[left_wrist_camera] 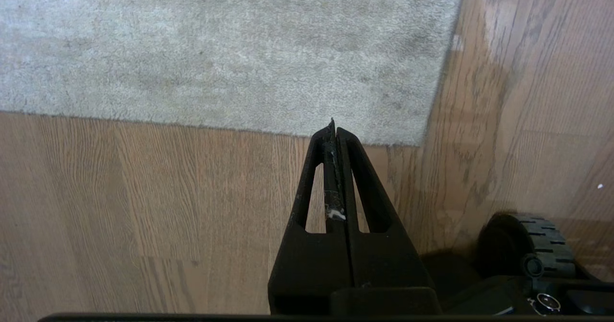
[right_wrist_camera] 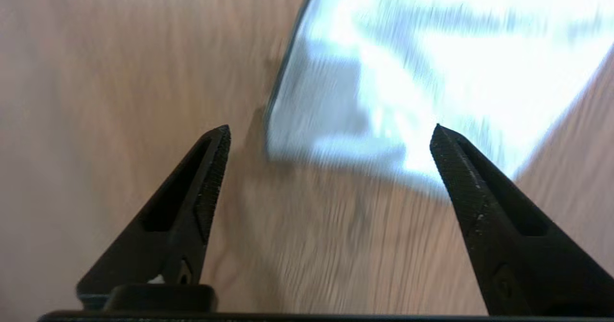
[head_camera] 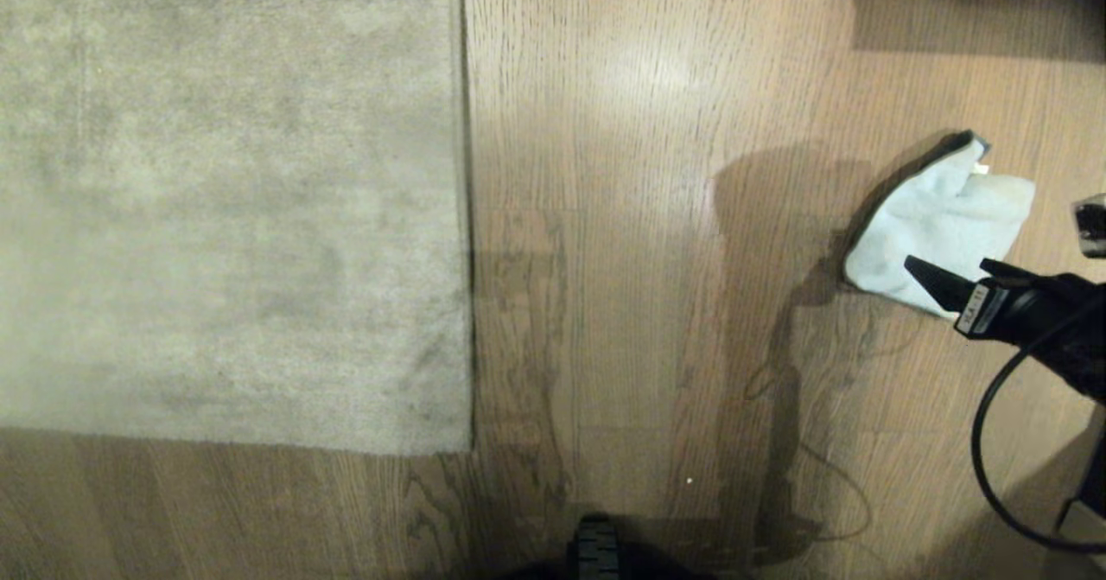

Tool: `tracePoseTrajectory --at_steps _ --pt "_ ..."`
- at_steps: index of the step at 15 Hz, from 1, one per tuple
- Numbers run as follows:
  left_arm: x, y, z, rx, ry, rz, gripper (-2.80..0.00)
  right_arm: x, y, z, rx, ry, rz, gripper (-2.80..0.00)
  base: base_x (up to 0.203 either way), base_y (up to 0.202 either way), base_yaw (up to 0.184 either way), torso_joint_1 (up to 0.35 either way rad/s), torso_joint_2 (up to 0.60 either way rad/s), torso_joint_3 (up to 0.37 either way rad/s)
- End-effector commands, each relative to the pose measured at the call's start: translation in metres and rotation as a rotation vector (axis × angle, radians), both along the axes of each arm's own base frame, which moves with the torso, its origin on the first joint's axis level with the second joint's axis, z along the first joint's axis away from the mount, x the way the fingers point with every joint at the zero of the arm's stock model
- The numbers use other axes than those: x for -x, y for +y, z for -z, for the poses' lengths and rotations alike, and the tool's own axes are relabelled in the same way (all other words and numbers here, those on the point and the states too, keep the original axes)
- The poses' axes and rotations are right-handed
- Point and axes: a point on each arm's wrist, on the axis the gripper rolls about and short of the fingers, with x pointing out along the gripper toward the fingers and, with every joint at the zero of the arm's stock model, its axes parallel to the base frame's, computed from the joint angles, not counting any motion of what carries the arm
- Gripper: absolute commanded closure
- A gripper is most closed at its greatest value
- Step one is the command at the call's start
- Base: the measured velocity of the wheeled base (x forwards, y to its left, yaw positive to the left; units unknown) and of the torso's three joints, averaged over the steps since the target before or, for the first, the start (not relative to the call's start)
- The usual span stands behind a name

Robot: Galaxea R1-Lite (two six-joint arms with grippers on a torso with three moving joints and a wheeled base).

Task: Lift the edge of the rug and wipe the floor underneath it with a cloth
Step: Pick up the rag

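Observation:
My right gripper is going to wipe the floor underneath the lifted rug edge (head_camera: 463,269), so it should grab the cloth (head_camera: 884,290) near its middle next.
The mottled grey rug lies flat at the left of the head view. Its straight rug edge (head_camera: 467,217) runs down to a corner near me. The pale blue-white cloth (head_camera: 942,213) lies crumpled on the oak floor (head_camera: 639,260) at the far right. My right gripper (head_camera: 994,243) comes in from the right edge and hangs open over the cloth's near side. In the right wrist view the right gripper (right_wrist_camera: 331,127) has its jaws spread wide, with bare floor between them and the cloth (right_wrist_camera: 431,48) just beyond the tips. My left gripper (left_wrist_camera: 333,126) is shut on nothing, over floor beside the rug edge (left_wrist_camera: 192,123).
A black cable (head_camera: 985,442) loops from the right arm over the floor. One wheel of my base (head_camera: 596,547) shows at the bottom, and again in the left wrist view as the wheel (left_wrist_camera: 539,238). A dark shape (head_camera: 976,1) sits at the top right.

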Motion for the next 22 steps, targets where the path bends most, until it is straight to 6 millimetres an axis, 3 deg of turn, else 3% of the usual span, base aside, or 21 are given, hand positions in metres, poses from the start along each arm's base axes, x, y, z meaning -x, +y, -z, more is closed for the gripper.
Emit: tracePoseTrajectory --at_steps 1,7,11,16,17,22 --pt "0.0 0.0 0.0 0.001 0.001 0.0 0.0 -0.035 -0.009 0.015 -0.002 0.008 0.024 -2.8 0.0 0.0 0.0 0.0 0.0 0.0" --pt "0.0 0.0 0.0 0.001 0.001 0.0 0.0 -0.079 -0.047 0.013 0.04 -0.041 0.124 -2.8 0.0 0.0 0.0 0.0 0.0 0.0" --pt "0.0 0.0 0.0 0.001 0.0 0.0 0.0 -0.09 -0.052 0.026 0.042 -0.01 0.13 -2.8 0.0 0.0 0.0 0.0 0.0 0.0" --pt "0.0 0.0 0.0 0.001 0.001 0.0 0.0 -0.099 -0.053 0.027 0.045 -0.018 0.129 -2.8 0.0 0.0 0.0 0.0 0.0 0.0" --pt "0.0 0.0 0.0 0.001 -0.001 0.0 0.0 -0.098 -0.053 0.027 0.044 -0.025 0.128 0.0 0.0 0.0 0.0 0.0 0.0 0.0" --pt "0.0 0.0 0.0 0.001 0.001 0.0 0.0 -0.097 -0.053 0.021 0.045 -0.054 0.129 0.0 0.0 0.0 0.0 0.0 0.0 0.0"
